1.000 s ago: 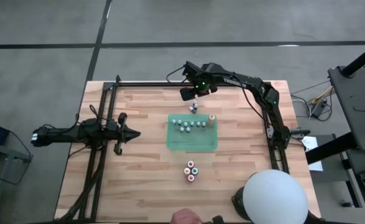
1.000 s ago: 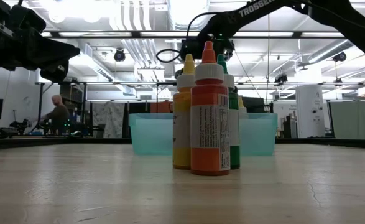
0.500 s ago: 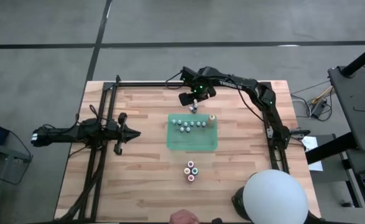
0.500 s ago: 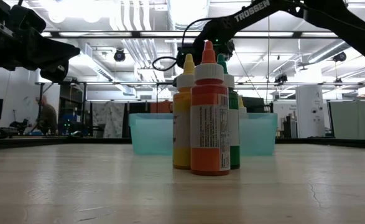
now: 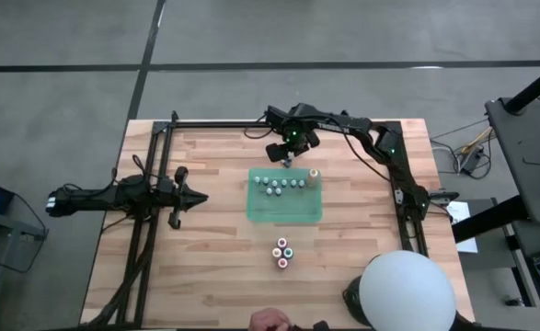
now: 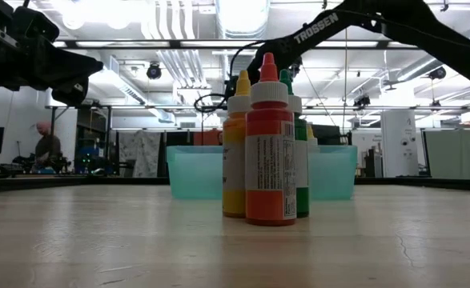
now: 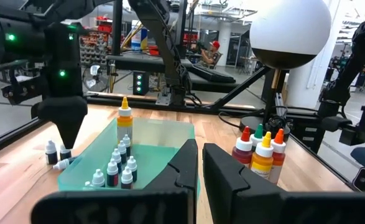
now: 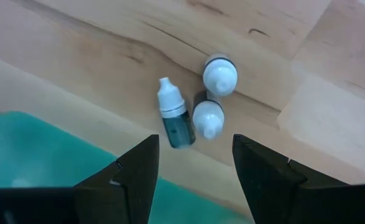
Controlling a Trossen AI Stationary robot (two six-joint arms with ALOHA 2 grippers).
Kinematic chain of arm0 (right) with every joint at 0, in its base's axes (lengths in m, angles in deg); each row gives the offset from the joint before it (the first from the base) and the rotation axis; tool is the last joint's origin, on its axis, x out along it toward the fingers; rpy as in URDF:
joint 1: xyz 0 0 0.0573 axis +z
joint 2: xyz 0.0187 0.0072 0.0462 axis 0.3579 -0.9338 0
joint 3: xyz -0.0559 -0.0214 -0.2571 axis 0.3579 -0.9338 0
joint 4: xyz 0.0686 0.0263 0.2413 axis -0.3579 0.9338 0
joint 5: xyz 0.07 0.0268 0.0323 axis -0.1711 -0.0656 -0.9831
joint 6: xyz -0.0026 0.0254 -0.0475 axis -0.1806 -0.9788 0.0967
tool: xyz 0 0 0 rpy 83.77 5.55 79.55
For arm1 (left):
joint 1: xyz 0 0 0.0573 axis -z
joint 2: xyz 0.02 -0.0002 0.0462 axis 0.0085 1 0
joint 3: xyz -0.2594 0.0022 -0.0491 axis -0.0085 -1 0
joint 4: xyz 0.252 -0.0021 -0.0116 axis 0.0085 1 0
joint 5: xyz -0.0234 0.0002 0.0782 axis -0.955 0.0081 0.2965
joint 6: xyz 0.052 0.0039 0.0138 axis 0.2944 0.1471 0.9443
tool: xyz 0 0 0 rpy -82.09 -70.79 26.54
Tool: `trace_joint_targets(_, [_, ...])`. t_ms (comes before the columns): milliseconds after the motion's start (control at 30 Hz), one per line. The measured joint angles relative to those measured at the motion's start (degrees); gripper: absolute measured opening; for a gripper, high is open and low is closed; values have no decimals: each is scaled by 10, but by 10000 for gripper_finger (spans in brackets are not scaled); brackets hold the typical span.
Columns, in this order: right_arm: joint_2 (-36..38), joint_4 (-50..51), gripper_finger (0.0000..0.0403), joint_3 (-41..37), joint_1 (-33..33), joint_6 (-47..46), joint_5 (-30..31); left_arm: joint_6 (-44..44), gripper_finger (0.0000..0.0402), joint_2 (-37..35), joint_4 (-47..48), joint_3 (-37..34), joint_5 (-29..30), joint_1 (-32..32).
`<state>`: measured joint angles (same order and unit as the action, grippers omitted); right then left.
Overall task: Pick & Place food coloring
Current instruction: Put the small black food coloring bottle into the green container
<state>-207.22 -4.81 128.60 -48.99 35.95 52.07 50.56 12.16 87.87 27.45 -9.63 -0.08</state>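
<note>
I will pick up the standing dark bottle beside the lying one by its white cap [image 8: 170, 99] with my right gripper next. Then it can go with the others in the teal tray [image 8: 51, 158].
Three tiny food coloring bottles stand or lie on the wood just past the teal tray's [image 5: 285, 210] far edge. Two are upright with white caps [image 8: 220, 73] [image 8: 207, 118], and one teal-filled bottle [image 8: 175, 118] lies on its side. My right gripper [image 8: 194, 168] [image 5: 287, 154] hangs open above them, pointing down, touching nothing. Several more tiny bottles [image 7: 117, 168] and a taller yellow-orange dropper bottle [image 7: 125, 118] stand inside the tray. My left gripper [image 5: 196, 196] [image 7: 198, 168] waits shut at the table's left, pointing level.
Several larger bottles [image 5: 283, 251] [image 6: 269, 144], orange, yellow, green and red, stand grouped on the wood near the table's front edge. A white globe [image 5: 406, 292] sits at the near right corner. Bare wood lies left and right of the tray.
My right gripper has come down toward the three tiny bottles beyond the tray's far edge, tipping a little, its fingers staying open. The bottles have not moved.
</note>
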Motion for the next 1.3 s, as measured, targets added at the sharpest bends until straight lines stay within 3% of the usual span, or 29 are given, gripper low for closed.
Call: trace_joint_targets(1300, [-23,3,171,9,-23,-2,15,0,0,0,0,0,0,0])
